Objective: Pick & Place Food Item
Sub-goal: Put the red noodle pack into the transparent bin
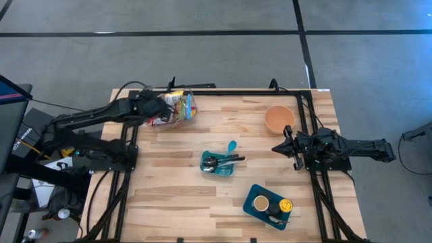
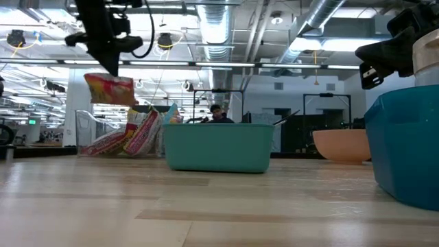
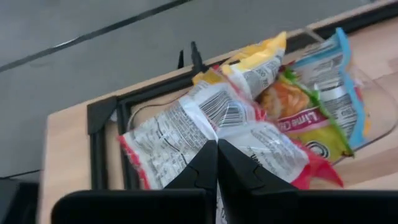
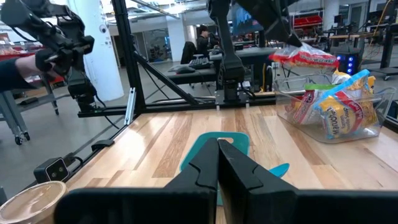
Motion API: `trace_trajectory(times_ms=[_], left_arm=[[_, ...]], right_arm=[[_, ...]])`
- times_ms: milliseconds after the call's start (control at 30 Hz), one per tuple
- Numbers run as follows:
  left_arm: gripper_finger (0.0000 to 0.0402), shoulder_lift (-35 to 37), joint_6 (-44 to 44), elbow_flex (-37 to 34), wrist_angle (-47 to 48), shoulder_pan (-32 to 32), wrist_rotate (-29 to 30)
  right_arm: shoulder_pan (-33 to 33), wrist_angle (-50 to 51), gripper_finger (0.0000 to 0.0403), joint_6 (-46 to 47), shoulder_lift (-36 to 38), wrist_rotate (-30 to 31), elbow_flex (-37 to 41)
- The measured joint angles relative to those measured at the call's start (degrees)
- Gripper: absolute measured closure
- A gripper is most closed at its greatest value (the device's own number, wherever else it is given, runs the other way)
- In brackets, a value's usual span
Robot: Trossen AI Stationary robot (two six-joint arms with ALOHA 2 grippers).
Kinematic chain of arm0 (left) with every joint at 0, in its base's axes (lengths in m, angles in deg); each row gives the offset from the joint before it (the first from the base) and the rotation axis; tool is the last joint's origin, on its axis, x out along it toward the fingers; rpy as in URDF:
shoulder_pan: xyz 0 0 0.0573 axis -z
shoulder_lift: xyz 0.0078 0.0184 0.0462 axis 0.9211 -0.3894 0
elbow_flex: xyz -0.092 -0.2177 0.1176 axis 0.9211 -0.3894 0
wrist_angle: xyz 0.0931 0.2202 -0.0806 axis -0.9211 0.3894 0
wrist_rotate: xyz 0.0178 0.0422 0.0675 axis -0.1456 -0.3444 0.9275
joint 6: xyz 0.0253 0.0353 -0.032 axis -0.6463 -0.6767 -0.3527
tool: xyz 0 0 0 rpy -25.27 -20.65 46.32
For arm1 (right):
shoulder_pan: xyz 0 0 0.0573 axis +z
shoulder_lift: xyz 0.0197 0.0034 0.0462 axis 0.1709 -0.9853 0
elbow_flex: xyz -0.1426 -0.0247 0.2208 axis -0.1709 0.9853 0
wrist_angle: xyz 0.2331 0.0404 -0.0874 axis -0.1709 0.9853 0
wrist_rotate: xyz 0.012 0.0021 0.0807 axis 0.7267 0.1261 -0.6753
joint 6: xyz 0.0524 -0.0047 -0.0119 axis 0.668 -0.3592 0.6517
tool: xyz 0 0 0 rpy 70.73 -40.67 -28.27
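My left gripper holds the snack bag, but the snack bag's red end (image 3: 321, 173) sticks out over the clear bin's rim. I need to lower the snack bag about 9 cm before my left gripper lets go of it.
A clear bin (image 1: 181, 111) of snack bags stands at the table's far left; it also shows in the right wrist view (image 4: 339, 115) and the low view (image 2: 130, 134). My left gripper (image 3: 217, 155) is over the bin, shut on a red and white snack bag (image 3: 205, 121), which shows red and yellow in the low view (image 2: 110, 89). My right gripper (image 4: 217, 155) is shut and empty; it waits near the table's right edge (image 1: 287, 145), just nearer than an orange bowl (image 1: 279, 119). My left gripper pinches the snack bag between its two fingers, on its white printed side with the barcode (image 3: 214, 134), about midway along the bag. The fingers come from above, slanting down. The bag hangs below the fingers (image 2: 103, 48), lifted clear of the bin and the other bags.
A small teal tray (image 1: 217, 163) with a spoon lies mid-table. A second teal tray (image 1: 266, 206) with cups stands near the front right. A black frame runs along the table's far and side edges. A person shows in the room beyond.
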Motion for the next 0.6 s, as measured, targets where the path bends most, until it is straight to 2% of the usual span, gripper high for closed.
trace_trajectory(times_ms=[267, 600], left_arm=[[0.0401, 11.1, -1.6, -13.9, -15.3, -0.1, 0.9], [0.0401, 13.5, -6.7, -23.7, -25.4, -2.4, 1.0]], right_arm=[[0.0, 0.0, 0.0403, 0.0, 0.0, 0.0, 0.0], [0.0, 0.0, 0.0403, 0.0, 0.0, 0.0, 0.0]])
